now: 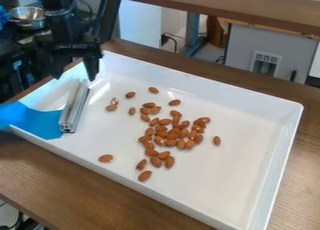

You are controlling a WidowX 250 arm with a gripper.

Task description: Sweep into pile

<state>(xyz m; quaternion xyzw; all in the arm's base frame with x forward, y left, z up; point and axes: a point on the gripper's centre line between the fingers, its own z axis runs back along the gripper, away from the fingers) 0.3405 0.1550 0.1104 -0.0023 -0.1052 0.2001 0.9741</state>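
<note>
My gripper grabs the silver metal bar around its middle next, to sweep the scattered almonds into a pile.
The black gripper hangs over the upper left corner of the white tray, its two fingers apart with nothing between them. Just below it, a silver metal bar lies along the tray's left part. Many brown almonds are scattered around the middle, most of them clustered loosely. A few lie apart: one almond at the lower left, one to the right, and others toward the upper left of the cluster.
Blue material lies over the tray's left edge, touching the bar's lower end. The tray's raised walls stand on a brown wooden table. A metal bowl is at the upper left, behind the arm.
</note>
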